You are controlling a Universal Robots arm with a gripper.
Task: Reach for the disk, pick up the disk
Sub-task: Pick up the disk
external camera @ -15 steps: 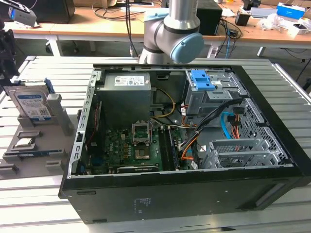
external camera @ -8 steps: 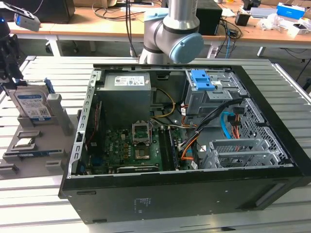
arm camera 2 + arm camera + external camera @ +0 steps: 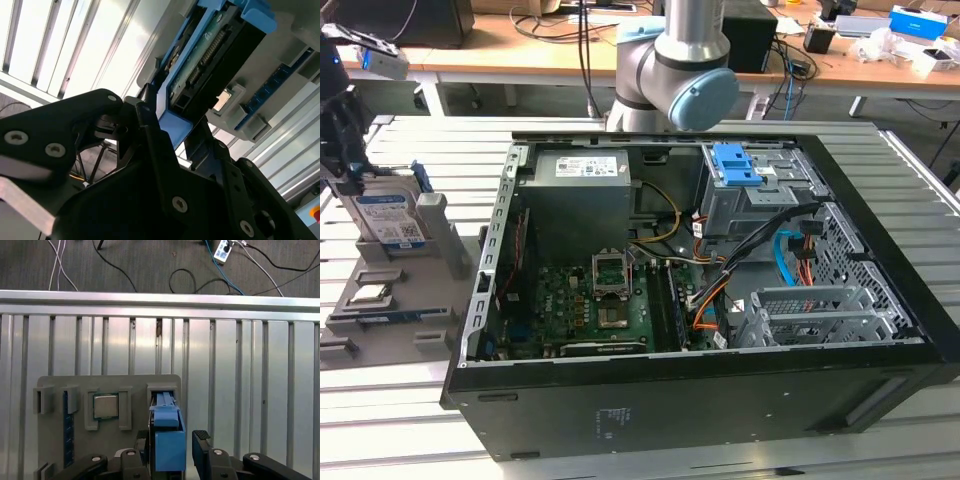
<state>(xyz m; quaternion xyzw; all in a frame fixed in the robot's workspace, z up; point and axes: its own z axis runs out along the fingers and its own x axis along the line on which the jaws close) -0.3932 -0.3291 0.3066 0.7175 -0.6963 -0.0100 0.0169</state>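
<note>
Next, my gripper should grip the disk by its blue bracket end to pick it up, since the sides of the fixture's grey slot enclose the disk's lower part.
The disk stands on edge in a slot of a grey fixture at the exterior view's left, its silver face and blue-and-white label showing. My black gripper hangs over its far end. In the first wrist view the disk's blue bracket lies between my two fingers, and the gripper is open, with a narrow gap between the bracket and one finger. The second wrist view shows the disk's edge and circuit board running away from the open gripper, which straddles the bracket end.
The grey fixture plate also carries a processor chip beside the disk's slot. An open black computer case stands mid-table, with a blue caddy on its drive cage. The arm's base and shoulder rise behind it. The table is slatted aluminium.
</note>
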